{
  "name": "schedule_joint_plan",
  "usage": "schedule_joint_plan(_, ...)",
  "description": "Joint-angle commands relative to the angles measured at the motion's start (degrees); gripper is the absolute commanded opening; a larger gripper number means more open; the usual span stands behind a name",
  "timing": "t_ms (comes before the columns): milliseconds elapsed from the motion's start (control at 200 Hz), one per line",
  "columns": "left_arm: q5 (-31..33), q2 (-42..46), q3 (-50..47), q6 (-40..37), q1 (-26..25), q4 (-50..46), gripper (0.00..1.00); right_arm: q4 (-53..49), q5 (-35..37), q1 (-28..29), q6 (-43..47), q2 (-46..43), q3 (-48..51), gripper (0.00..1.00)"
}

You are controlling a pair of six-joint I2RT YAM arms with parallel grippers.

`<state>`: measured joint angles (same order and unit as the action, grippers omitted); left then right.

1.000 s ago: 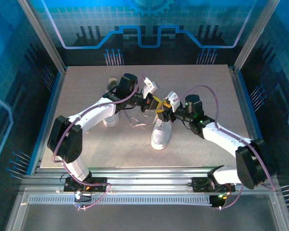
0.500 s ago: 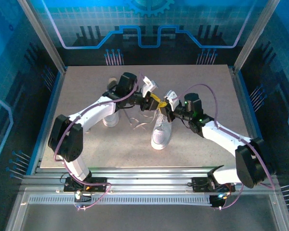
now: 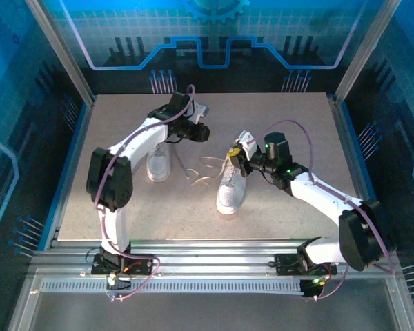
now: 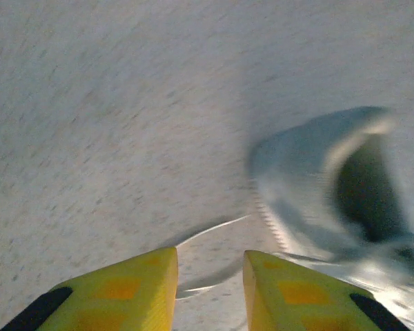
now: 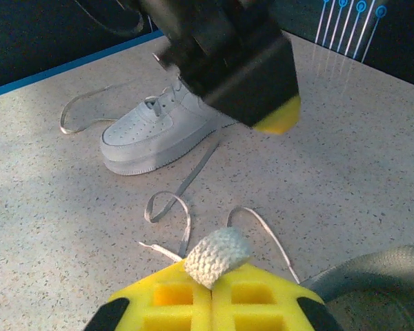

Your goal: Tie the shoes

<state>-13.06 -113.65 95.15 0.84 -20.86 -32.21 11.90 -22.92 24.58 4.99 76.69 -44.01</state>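
Observation:
The left gripper grabs the thin lace near its loose end (image 3: 206,158) (image 4: 201,234) next, away from the shoe, which leaves length to cross and tie.
Two white shoes stand on the table: the left shoe (image 3: 159,163) (image 5: 155,127) and the right shoe (image 3: 230,187), whose heel edge (image 5: 379,279) shows at the bottom right of the right wrist view. My right gripper (image 3: 234,156) (image 5: 212,279) hovers over the right shoe's opening, shut on a white lace (image 5: 218,256) that bulges out between its fingertips. My left gripper (image 3: 204,132) (image 4: 210,269) (image 5: 276,121) hangs apart at the back, to the right of the left shoe, open with nothing between its fingers. Below it a thin lace (image 4: 210,231) lies on the table beside a blurred shoe (image 4: 310,200).
Loose white laces (image 3: 203,169) (image 5: 172,207) curl on the speckled table (image 3: 290,124) between the two shoes. A lace loop (image 5: 79,110) lies beyond the left shoe's toe. Metal frame posts and blue walls (image 3: 76,76) ring the table.
The left gripper opened and pulled away to the back left from where both grippers met. The right gripper closed on the lace and stayed over the right shoe.

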Motion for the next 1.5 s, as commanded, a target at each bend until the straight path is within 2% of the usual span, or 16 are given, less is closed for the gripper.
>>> schedule_joint_plan(0, 10.4, -6.8, 3.7, 6.7, -0.4, -14.0, 0.32, -1.5, -1.7, -0.5, 0.3, -0.5, -1.8, 0.0)
schedule_joint_plan(205, 9.8, -10.1, 2.7, 9.1, -0.6, -11.4, 0.34, -2.4, -2.1, -0.5, 1.1, -0.4, -1.7, 0.0)
schedule_joint_plan(830, 9.9, -13.5, 1.6, 8.5, -4.1, -9.9, 0.36, -2.8, -2.1, -0.4, 1.2, -0.3, -1.9, 0.0)
schedule_joint_plan(920, 9.4, -14.6, 2.2, 8.1, -4.5, -10.7, 0.32, -3.1, -1.5, -0.4, 0.9, -0.7, -2.0, 0.0)
schedule_joint_plan(1040, 8.8, -13.4, 1.3, 7.9, -4.6, -10.7, 0.2, -3.3, -0.3, -0.4, -0.2, -0.9, -1.9, 0.0)
schedule_joint_plan(1141, 8.9, -11.6, 0.6, 7.0, -4.4, -11.2, 0.0, -3.1, 0.1, -0.5, -1.0, -1.1, -2.0, 0.0)
schedule_joint_plan(1496, 10.7, 5.8, 0.9, 4.2, -4.2, -15.2, 0.0, -9.3, 2.5, -0.4, -2.3, -0.9, -5.2, 0.0)
